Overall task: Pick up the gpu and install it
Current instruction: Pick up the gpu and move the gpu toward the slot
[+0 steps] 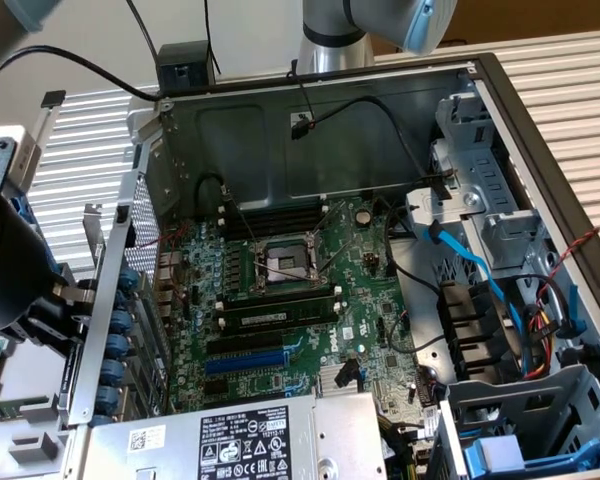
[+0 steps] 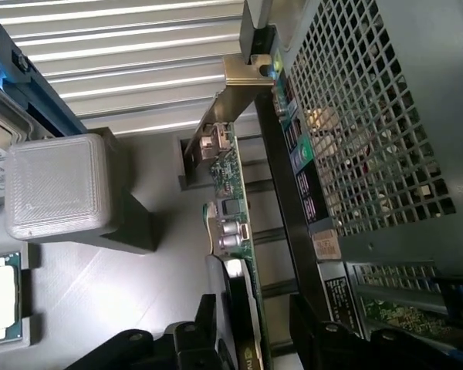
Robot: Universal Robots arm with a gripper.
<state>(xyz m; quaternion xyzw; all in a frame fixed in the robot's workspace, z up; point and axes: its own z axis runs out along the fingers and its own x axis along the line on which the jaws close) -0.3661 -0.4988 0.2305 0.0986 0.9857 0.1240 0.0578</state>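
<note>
The gripper takes hold of the GPU (image 2: 241,231) across its flat black cooler block (image 2: 238,317) and the board behind next, since capacitors stick out near the bracket.
The gpu (image 2: 241,231) stands on edge just outside the computer case, seen edge-on in the wrist view. Its thin green board, black cooler block (image 2: 243,308) and silver end bracket (image 2: 216,131) all show. My gripper (image 2: 251,335) is open and straddles the card's near end. One black finger (image 2: 204,331) sits against the cooler side, and the other finger (image 2: 316,335) stands a small gap away from the board. In the exterior view my gripper (image 1: 65,300) hangs outside the case, at the exterior view's left. The large green motherboard (image 1: 280,290) lies inside the open case.
The case's perforated metal wall (image 2: 370,116) runs close beside the card. A grey printed block (image 2: 58,185) and a loose processor chip (image 2: 0,297) lie on the other side. Inside the case are a blue expansion slot (image 1: 245,362), memory sticks (image 1: 280,315), cables and a power supply (image 1: 240,440).
</note>
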